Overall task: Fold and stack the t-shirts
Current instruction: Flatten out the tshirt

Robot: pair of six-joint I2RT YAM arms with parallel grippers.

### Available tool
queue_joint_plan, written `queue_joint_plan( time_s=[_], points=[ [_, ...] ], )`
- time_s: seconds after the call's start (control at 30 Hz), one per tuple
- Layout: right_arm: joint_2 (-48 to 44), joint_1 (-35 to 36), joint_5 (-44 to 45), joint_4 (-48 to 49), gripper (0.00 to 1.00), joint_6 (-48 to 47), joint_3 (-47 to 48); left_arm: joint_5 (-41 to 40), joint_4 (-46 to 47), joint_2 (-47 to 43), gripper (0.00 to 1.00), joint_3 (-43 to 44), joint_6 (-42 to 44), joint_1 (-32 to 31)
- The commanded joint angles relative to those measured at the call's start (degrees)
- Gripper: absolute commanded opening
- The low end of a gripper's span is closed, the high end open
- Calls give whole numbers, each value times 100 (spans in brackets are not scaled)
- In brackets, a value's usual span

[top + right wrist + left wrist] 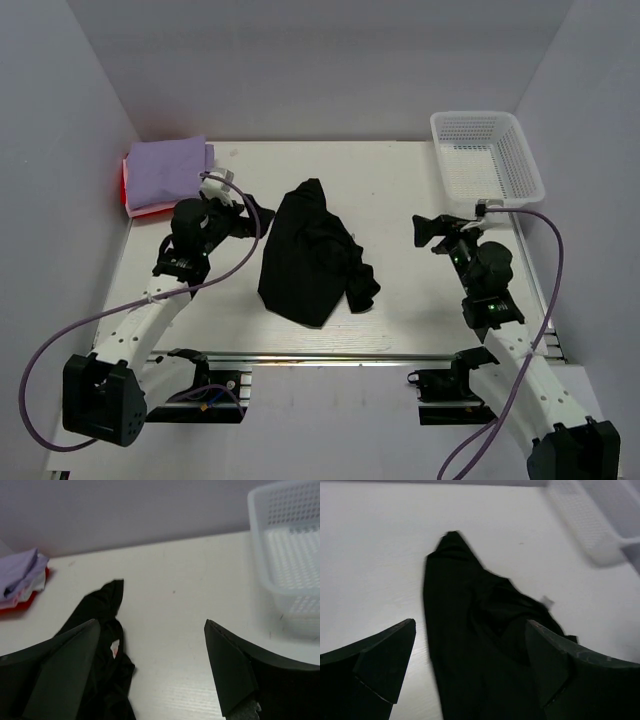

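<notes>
My left gripper is going to grab the black t-shirt by its crumpled fold near the white tag [338, 238] [517, 604], which leaves the t-shirt's other edge free for spreading and folding.
The black t-shirt [312, 258] lies crumpled in the middle of the table; it also shows in the left wrist view [480, 630] and the right wrist view [100, 630]. The lavender shirt [168, 168] lies folded on the red-pink shirt [127, 188] at the far left corner; both show in the right wrist view, lavender [20, 572] over red-pink [22, 602]. My left gripper [252, 215] is open and empty, just left of the black shirt, above its left edge [470, 645]. My right gripper [420, 232] is open and empty, right of the shirt [150, 645].
A white mesh basket [487, 160] stands at the far right corner of the table; it also shows in the right wrist view [290, 565] and, blurred, in the left wrist view [590, 525]. Grey walls close the table on three sides.
</notes>
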Motion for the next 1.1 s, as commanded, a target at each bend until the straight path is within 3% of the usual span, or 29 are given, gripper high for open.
queue_joint_plan(
  time_s=[0.0, 0.1, 0.2, 0.37, 0.63, 0.83, 1.07],
  points=[
    [359, -5, -596, -475, 90, 186, 253, 1907, 1247, 91, 100, -242, 61, -55],
    [912, -5, -478, -949, 90, 526, 646, 2147, 1281, 741, 86, -60, -80, -116],
    [1457, -5, -186, -1355, 90, 565, 1007, 1937, 481, 1523, 80, 485, 167, -370],
    [2108, 13, -668, -1690, 90, 538, 1334, 1552, 287, 2095, 80, 697, 465, -976],
    [2952, 22, -880, -2339, 90, 459, 1808, 523, -601, 3115, 80, 1224, 1045, -2496],
    [3058, 30, -985, -2297, 90, 485, 1739, -23, -971, 3625, 76, 1541, 1116, -2998],
    [3286, 66, -1486, -2244, 90, 564, 1615, -287, -1234, 4046, 57, 1655, 1063, -3288]
  ],
)
